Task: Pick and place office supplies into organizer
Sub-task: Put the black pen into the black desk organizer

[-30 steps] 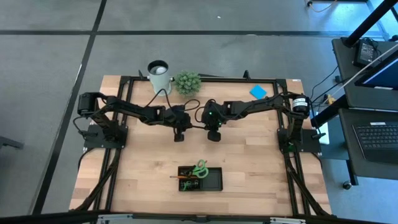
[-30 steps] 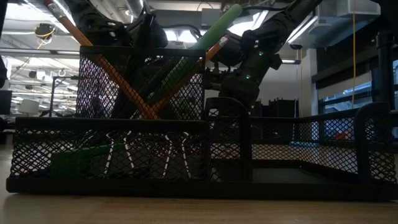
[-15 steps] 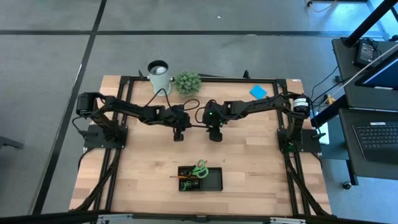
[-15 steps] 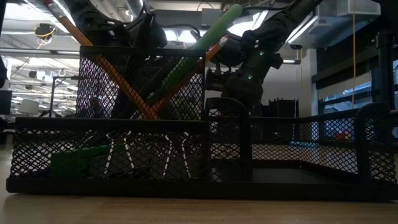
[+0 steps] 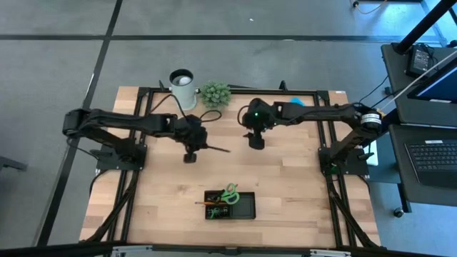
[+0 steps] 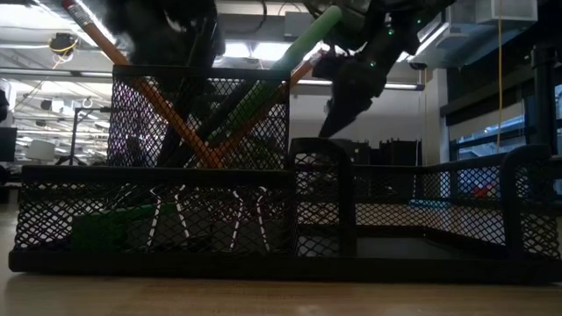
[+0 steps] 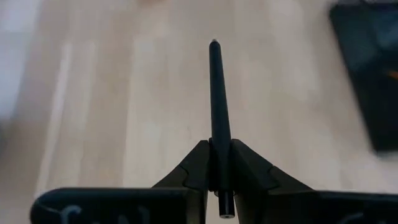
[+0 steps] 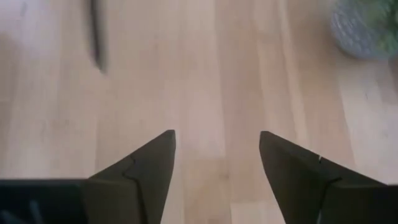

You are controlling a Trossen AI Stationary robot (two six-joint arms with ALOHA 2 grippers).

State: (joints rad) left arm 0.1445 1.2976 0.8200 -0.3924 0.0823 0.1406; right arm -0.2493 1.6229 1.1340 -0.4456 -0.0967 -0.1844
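The black pen (image 7: 219,93) is hanging above wood and would miss the organizer (image 7: 373,74) if the left gripper opened now, so the left gripper should keep holding the pen and move about 17 cm across, over the organizer, before letting go.
A black pen (image 5: 214,148) juts toward the table's right from my left gripper (image 5: 190,154), which is shut on it left of the table's middle. My right gripper (image 5: 255,141) stands open to the pen's right, nothing between its fingers (image 8: 214,162). The organizer (image 5: 243,207), a black mesh tray near the front edge, holds green-handled scissors (image 5: 229,193), orange pencils (image 6: 171,114) and a green eraser (image 6: 105,230). A blue sticky-note pad (image 5: 297,103) lies at the far right, partly under the right arm. My left gripper pinches the pen near its back end (image 7: 219,177) between its two fingers. The pen runs along the fingers and sticks out ahead of them; a short stub (image 7: 224,211) shows behind. The pen is lifted clear of the table, its tip (image 7: 214,43) toward the table's right.
A white cup (image 5: 182,84) and a small potted plant (image 5: 216,93) stand at the far edge, behind the grippers. Bare wood lies between the grippers and the organizer. The organizer's right compartment (image 5: 245,208) looks bare.
The two grippers stood close together at the table's middle. My right gripper has opened and drawn back toward the far right. My left gripper has gone toward the table's left edge, carrying the pen along, still shut on it.
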